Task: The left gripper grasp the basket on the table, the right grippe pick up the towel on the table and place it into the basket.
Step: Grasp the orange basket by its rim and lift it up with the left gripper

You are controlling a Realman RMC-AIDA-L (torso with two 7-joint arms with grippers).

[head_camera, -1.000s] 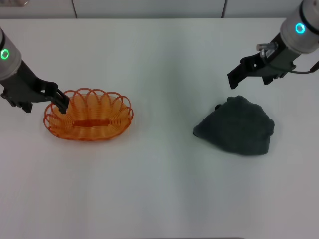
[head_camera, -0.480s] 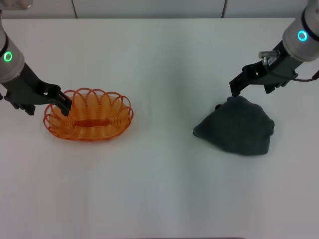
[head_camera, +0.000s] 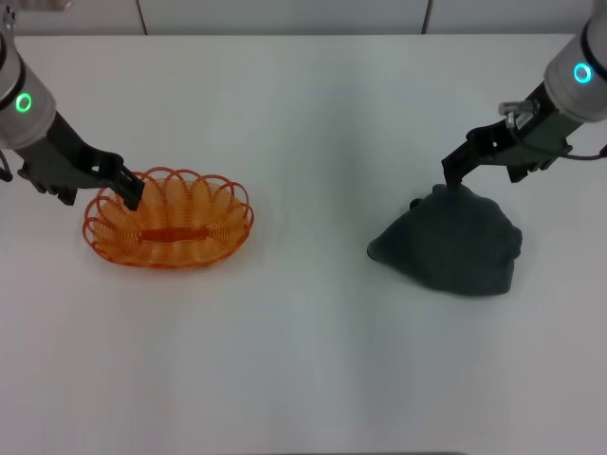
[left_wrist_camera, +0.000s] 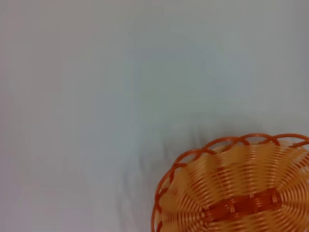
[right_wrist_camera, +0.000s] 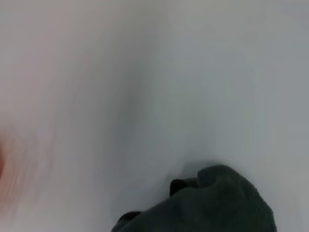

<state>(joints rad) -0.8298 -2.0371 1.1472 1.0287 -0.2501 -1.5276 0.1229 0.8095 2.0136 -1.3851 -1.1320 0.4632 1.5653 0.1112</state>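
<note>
I should grab the basket with my left gripper next, by its narrow end's rim (head_camera: 99,203). This will leave the basket's hollow (head_camera: 180,220) free for the towel.
The orange wire basket (head_camera: 169,220) sits on the white table (head_camera: 303,322) at the left; its rim (left_wrist_camera: 193,154) also shows in the left wrist view. My left gripper (head_camera: 95,190), on the green-ringed arm, hangs open at the basket's far left rim, with one finger (head_camera: 131,190) over the rim and the other outside it. A crumpled dark grey towel (head_camera: 450,242) lies at the right, and its edge (right_wrist_camera: 207,203) shows in the right wrist view. My right gripper (head_camera: 486,175), on the blue-ringed arm, is open just above the towel's far edge.
A wide stretch of bare white table separates the basket from the towel. A grey wall panel (head_camera: 285,14) runs along the table's far edge.
The left gripper has shifted back and slightly right along the basket's rim; the basket stayed put. The right gripper has come down and to the right, closer to the towel's far edge.
</note>
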